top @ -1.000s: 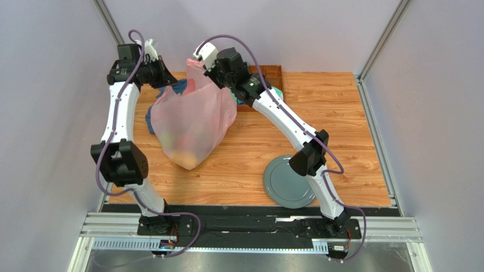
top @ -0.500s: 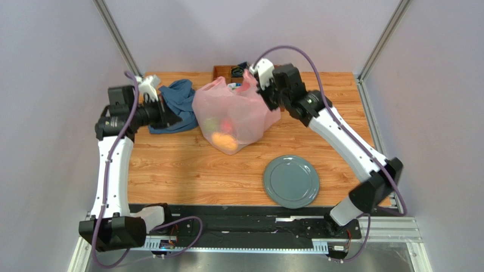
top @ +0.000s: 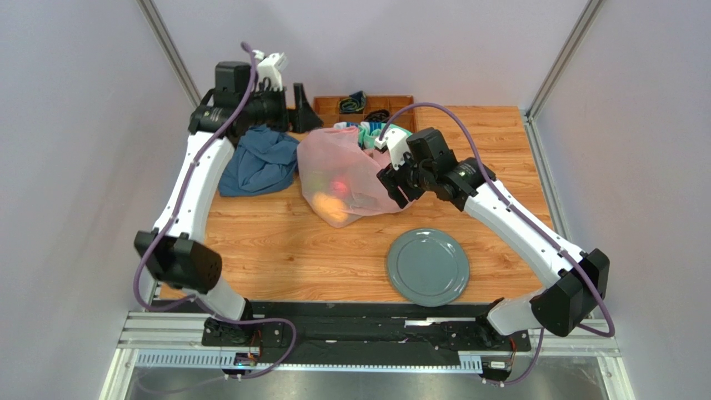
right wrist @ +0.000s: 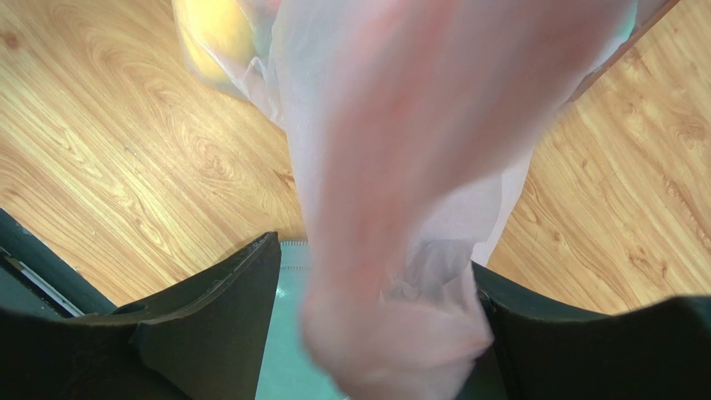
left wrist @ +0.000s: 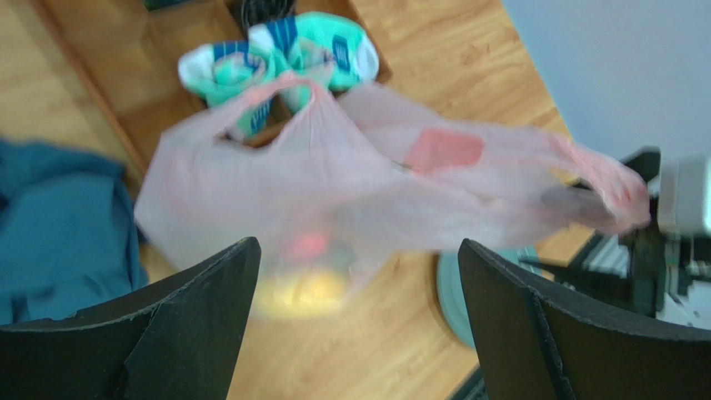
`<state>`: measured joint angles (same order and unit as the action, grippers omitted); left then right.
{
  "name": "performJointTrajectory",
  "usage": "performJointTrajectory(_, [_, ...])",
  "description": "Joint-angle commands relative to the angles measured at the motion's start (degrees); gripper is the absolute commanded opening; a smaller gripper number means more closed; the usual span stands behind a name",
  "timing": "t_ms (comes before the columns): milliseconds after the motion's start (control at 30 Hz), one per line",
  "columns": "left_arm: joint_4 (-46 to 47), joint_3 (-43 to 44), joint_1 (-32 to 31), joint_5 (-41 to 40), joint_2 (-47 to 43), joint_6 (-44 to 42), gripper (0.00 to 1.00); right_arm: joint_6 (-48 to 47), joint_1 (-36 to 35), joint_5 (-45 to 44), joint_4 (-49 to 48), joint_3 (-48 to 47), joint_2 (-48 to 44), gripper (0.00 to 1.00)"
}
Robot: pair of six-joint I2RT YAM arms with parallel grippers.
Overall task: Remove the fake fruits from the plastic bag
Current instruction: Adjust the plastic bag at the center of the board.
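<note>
The pink bag should be grabbed next by its edge (top: 303,165) (left wrist: 157,200) beside the blue cloth, with my left gripper. The bag's opening then stays free for taking out fruits.
The pink plastic bag (top: 346,171) slumps on the wooden table with the fake fruits inside: an orange-yellow one (top: 334,208) and a red one (top: 338,182) show through the film. My left gripper (top: 299,107) hangs open high behind the bag's left side, holding nothing. In the left wrist view the bag (left wrist: 334,192) lies below the left gripper (left wrist: 359,243). My right gripper (top: 392,185) is at the bag's right side, jaws apart. In the right wrist view a blurred loop of the bag (right wrist: 400,325) hangs between the right gripper's (right wrist: 375,258) fingers, with a gap on the left.
A blue cloth (top: 259,162) lies left of the bag. A wooden tray (top: 392,103) at the back holds dark items, and teal-and-white socks (left wrist: 284,50) lie behind the bag. A grey plate (top: 427,267) sits at the front right, just below the right gripper.
Both grippers have gone from shut to open. The left arm let go and rose toward the back. The right arm came down and forward, and the bag sagged onto the table.
</note>
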<state>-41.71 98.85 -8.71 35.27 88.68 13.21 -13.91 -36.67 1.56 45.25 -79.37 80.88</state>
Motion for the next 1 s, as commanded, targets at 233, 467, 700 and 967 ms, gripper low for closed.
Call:
performJointTrajectory(233, [-3.64, 19.97, -9.21, -14.78, 25.30, -8.81, 0.98, 0.20, 2.47, 2.39, -2.71, 0.80, -3.98, 0.65])
performJointTrajectory(467, [-6.53, 22.00, -9.83, -14.71, 31.28, -11.01, 0.91, 0.73, 2.92, 4.32, -2.72, 3.26, -5.82, 0.66])
performJointTrajectory(700, [-9.00, 18.66, -9.83, -5.38, 29.10, -11.99, 0.00, 0.55, 3.09, 4.94, -2.98, 3.35, -4.77, 0.65])
performJointTrajectory(967, [-7.33, 24.28, -6.50, -4.24, 20.40, -14.95, 0.00, 3.61, 7.30, 5.11, -4.74, -4.45, 4.16, 0.25])
